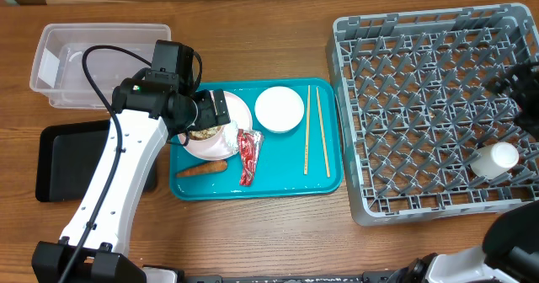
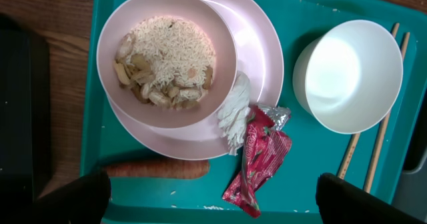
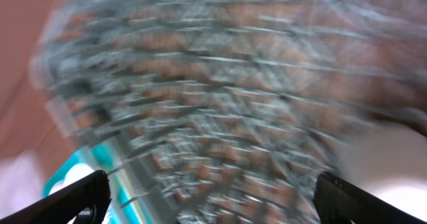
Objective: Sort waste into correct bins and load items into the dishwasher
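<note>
My right gripper pinches the empty white bowl's rim (image 1: 302, 110) on the chopsticks side next, to turn the bowl over into the dish rack (image 1: 421, 106).
My left gripper (image 1: 215, 114) hovers open and empty over the teal tray (image 1: 324, 182). In the left wrist view its fingers (image 2: 213, 207) are spread wide above a pink bowl of rice and beige scraps (image 2: 167, 57), which sits on the pale plate (image 2: 260, 44). A crumpled white paper bit (image 2: 235, 114), a red wrapper (image 2: 257, 161) and an orange carrot (image 2: 157, 169) lie beside it. An empty white bowl (image 2: 348, 74) and chopsticks (image 2: 383, 131) lie to the right. My right gripper (image 1: 515, 82) is open over the grey dish rack (image 1: 421, 106); its wrist view (image 3: 213, 197) is blurred.
A clear tub (image 1: 93, 64) stands at the back left, with a black tray (image 1: 59, 161) in front of it. A white cup (image 1: 494, 159) lies in the rack's near right part. The left arm hides part of the plate in the overhead view.
</note>
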Motion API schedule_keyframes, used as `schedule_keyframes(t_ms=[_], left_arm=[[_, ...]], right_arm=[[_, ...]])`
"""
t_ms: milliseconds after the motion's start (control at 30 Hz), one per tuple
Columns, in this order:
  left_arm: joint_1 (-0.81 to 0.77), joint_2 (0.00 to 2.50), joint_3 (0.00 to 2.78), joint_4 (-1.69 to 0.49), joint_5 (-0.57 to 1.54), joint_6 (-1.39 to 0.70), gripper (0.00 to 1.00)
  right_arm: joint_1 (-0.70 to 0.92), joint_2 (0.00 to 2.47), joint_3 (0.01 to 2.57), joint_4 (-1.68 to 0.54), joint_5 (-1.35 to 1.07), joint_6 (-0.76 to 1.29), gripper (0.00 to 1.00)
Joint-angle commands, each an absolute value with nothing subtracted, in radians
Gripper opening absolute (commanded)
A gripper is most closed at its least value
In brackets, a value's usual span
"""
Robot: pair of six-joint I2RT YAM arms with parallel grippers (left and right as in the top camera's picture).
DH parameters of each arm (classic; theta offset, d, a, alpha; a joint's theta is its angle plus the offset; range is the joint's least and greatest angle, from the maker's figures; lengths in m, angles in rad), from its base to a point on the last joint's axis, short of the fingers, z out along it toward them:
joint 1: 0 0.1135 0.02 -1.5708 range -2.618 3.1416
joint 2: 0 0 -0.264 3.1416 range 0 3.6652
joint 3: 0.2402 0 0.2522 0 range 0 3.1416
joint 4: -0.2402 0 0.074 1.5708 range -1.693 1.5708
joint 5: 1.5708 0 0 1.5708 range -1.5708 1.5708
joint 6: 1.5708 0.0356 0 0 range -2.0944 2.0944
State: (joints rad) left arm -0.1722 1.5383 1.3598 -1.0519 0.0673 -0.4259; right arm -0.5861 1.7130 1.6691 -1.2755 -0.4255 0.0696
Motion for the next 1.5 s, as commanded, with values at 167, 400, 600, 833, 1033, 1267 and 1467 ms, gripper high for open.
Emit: schedule_keyframes(t_ms=[167, 400, 600, 833, 1033, 1267, 1467], left_arm=[[-0.151, 1.524, 1.368, -1.051, 0.068, -0.464, 1.0], [-0.08, 1.524, 1.368, -1.063, 0.057, -0.472, 1.0], [-0.004, 1.524, 1.368, -1.077, -0.012, -0.471, 1.0], [0.007, 1.524, 1.368, -1.068, -0.011, -0.471, 1.0], [0.007, 1.524, 1.368, -1.069, -0.012, -0.47, 1.0], [0.007, 1.524, 1.368, -1.069, -0.011, -0.467, 1.0], [0.007, 1.524, 1.368, -1.064, -0.011, -0.467, 1.0]], right_arm=[[-0.12, 1.682, 1.703, -1.123, -0.591, -0.03, 1.0], [0.238, 1.783, 1.703, -1.056, -0.203, 0.065, 0.92], [0.401, 1.946, 1.702, -0.986, -0.119, 0.174, 0.82], [0.421, 2.108, 1.702, -0.95, -0.113, 0.29, 0.62], [0.421, 2.154, 1.702, -0.947, -0.113, 0.294, 0.26], [0.421, 2.155, 1.702, -0.956, -0.113, 0.313, 0.04], [0.387, 2.099, 1.782, -1.0, -0.089, 0.311, 0.04]])
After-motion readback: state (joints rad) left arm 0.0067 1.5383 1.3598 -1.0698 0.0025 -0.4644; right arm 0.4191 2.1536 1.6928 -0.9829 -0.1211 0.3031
